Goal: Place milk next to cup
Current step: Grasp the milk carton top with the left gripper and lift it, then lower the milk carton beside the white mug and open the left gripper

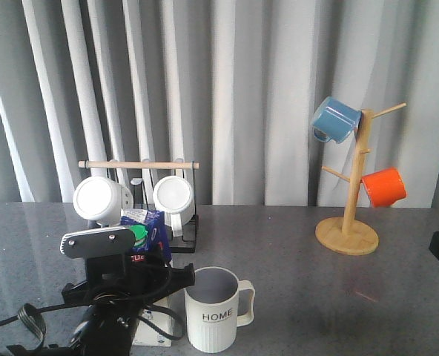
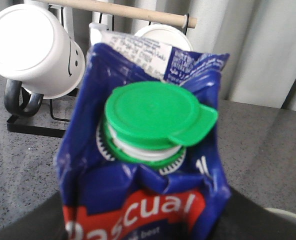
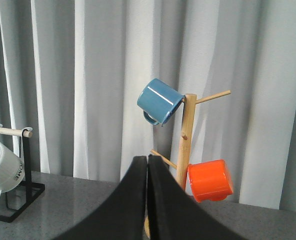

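I should open my left gripper now, because the milk (image 1: pixel 150 231) has its white lower edge on the tabletop beside the HOME cup and would stand.
The milk (image 1: pixel 150 231) is a dark blue carton with a green cap and a red band. It stands upright just left of the cup (image 1: pixel 212 310), with a narrow gap between them. The cup is an off-white ribbed mug printed "HOME", its handle to the right. My left gripper (image 1: pixel 134 280) is shut on the milk's sides. In the left wrist view the milk (image 2: pixel 153 125) fills the frame between my left gripper's (image 2: pixel 138 227) dark fingers (image 2: pixel 23 222), and the cup's rim (image 2: pixel 288 215) shows beside it. My right gripper (image 3: pixel 147 162) is shut and empty, far to the right.
A black rack (image 1: pixel 186 226) with a wooden rod holds white mugs (image 1: pixel 101 199) right behind the milk. A wooden mug tree (image 1: pixel 351 200) with a blue mug (image 1: pixel 334 119) and an orange mug (image 1: pixel 383 187) stands at the back right. A grey curtain hangs behind the table.
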Robot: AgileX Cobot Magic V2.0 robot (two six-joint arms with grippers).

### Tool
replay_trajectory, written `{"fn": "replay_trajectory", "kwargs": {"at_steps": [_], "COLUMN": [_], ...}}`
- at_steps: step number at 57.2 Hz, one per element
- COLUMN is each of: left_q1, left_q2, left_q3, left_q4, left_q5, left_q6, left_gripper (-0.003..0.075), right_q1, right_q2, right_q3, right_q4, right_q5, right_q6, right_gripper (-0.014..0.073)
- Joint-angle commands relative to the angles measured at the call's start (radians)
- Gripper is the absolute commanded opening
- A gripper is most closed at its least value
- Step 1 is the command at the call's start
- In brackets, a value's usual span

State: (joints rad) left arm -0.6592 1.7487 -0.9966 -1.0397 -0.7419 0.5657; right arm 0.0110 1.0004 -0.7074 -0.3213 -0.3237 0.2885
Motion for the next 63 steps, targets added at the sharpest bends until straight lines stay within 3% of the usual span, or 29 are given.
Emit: {"fn": "replay_trajectory", "kwargs": {"at_steps": [1,8,13,19,28,29,39,47,52,59,63], "left_q1": [-0.006,-0.006,-0.006,-0.006,-0.006,-0.006,-0.011,-0.011,-0.011,-0.011,-0.011], "left_q2": [-0.038,-0.039,-0.039,-0.040,-0.053,-0.056,-0.143,-0.251,-0.314,-0.397,-0.441], "left_q3": [-0.027,-0.027,-0.027,-0.027,-0.027,-0.027,-0.027,-0.027,-0.027,-0.027,-0.027], "left_q4": [0.030,0.030,0.030,0.030,0.030,0.030,0.035,0.143,0.206,0.220,0.210], "left_q5": [-0.048,-0.051,-0.033,-0.014,0.005,0.008,0.019,-0.001,-0.009,0.017,0.034], "left_q6": [-0.005,-0.024,-0.050,-0.036,0.054,0.066,0.097,0.144,0.180,0.208,0.204], "left_gripper": [-0.0005,0.0029,0.0122,0.0330,0.0729,0.0737,0.0725,0.0623,0.0435,-0.0002,-0.0008], "right_q1": [-0.004,-0.004,-0.004,-0.004,-0.004,-0.004,-0.004,-0.004,-0.004,-0.004,-0.004], "right_q2": [-0.011,-0.011,-0.011,-0.011,-0.011,-0.011,-0.011,-0.011,-0.011,-0.011,-0.011], "right_q3": [-0.030,-0.030,-0.030,-0.030,-0.030,-0.030,-0.030,-0.030,-0.030,-0.030,-0.030], "right_q4": [0.000,0.000,0.000,0.000,0.000,0.000,0.000,0.000,0.000,0.000,0.000], "right_q5": [-0.065,-0.065,-0.065,-0.065,-0.065,-0.065,-0.065,-0.065,-0.065,-0.065,-0.065], "right_q6": [-0.002,-0.002,-0.002,-0.002,-0.002,-0.002,-0.002,-0.002,-0.002,-0.002,-0.002], "right_gripper": [-0.0008,-0.0008,-0.0008,-0.0008,-0.0008,-0.0008,-0.0008,-0.0008,-0.0008,-0.0008,-0.0008]}}
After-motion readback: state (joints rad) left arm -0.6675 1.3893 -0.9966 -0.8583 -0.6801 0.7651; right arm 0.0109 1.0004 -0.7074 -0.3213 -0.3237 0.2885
